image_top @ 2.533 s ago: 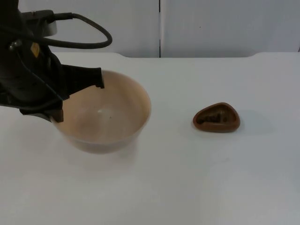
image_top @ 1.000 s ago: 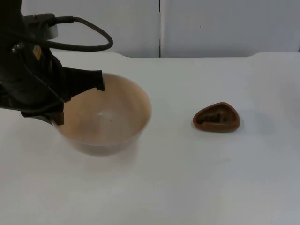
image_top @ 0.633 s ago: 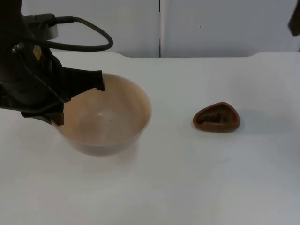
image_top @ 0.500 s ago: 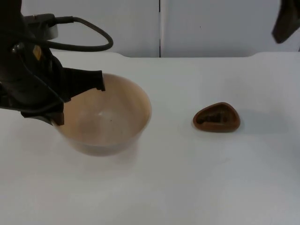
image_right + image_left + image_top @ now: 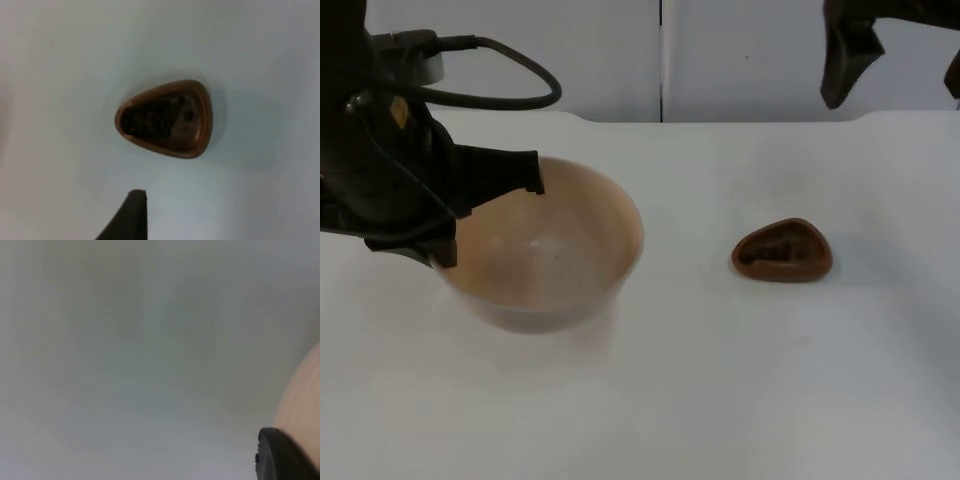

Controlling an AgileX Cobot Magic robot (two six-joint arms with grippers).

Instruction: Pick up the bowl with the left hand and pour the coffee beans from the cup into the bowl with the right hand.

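Coffee beans lie loose toward the brown cup's narrow spout, so the right gripper needs to grab the cup by its wide rim end (image 5: 823,250) next.
A wide, empty tan bowl (image 5: 555,250) is at the table's left. My left gripper (image 5: 485,215) is shut on the bowl's left rim, one finger inside and one outside. The left wrist view shows the bowl's outer wall (image 5: 302,400) beside a black fingertip (image 5: 280,455). A small brown cup (image 5: 782,250) with dark coffee beans in it stands on the table to the right. My right gripper (image 5: 891,95) hangs open high above and behind the cup. The cup (image 5: 165,119) is apart from the right fingertip (image 5: 131,215).
The white table (image 5: 720,380) ends at a grey partition wall (image 5: 740,60) behind. Open table surface lies between the bowl and the cup and along the front.
The right arm has come in from the upper right and moved left to above and behind the cup. The left arm and bowl have barely moved.
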